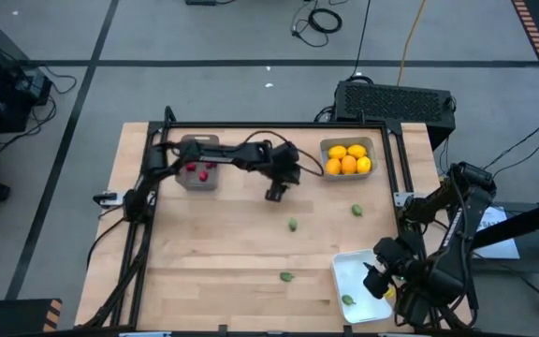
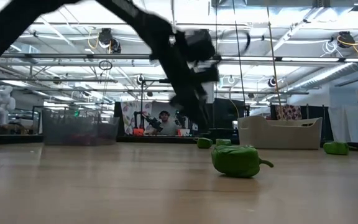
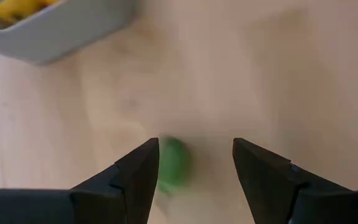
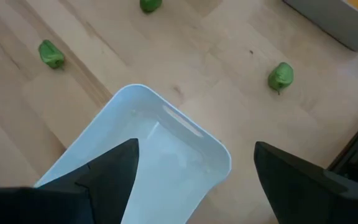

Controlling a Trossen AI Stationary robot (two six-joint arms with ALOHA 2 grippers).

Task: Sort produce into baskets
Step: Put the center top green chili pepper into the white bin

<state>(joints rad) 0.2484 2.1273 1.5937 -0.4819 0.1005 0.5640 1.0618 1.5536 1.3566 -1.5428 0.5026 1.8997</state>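
Note:
The robot's left gripper should grab the green piece by its rounded body (image 1: pixel 293 225) next. Then it can sort that piece into the white basket (image 1: pixel 358 281) with the other green piece.
My left gripper (image 1: pixel 277 192) hangs open above the middle of the table, between the brown-grey basket (image 1: pixel 197 174), which holds tiny red pieces, and the light grey-blue basket (image 1: pixel 346 157), which is full of yellow and orange citrus. In its wrist view a green piece (image 3: pixel 171 163) lies on the table below the gap of the open left gripper (image 3: pixel 196 149), nearer one finger. This piece also shows in the high view (image 1: pixel 293 225). My right gripper (image 4: pixel 196 148) is open over the white basket (image 4: pixel 154 155), which holds one green piece (image 1: pixel 348 300).
Two more green pieces lie loose on the wood, one at the centre right (image 1: pixel 356 211) and one near the front (image 1: pixel 286 276). A black frame (image 1: pixel 251 125) runs along the table's far and side edges. The white basket (image 1: pixel 358 281) sits at the front right corner.

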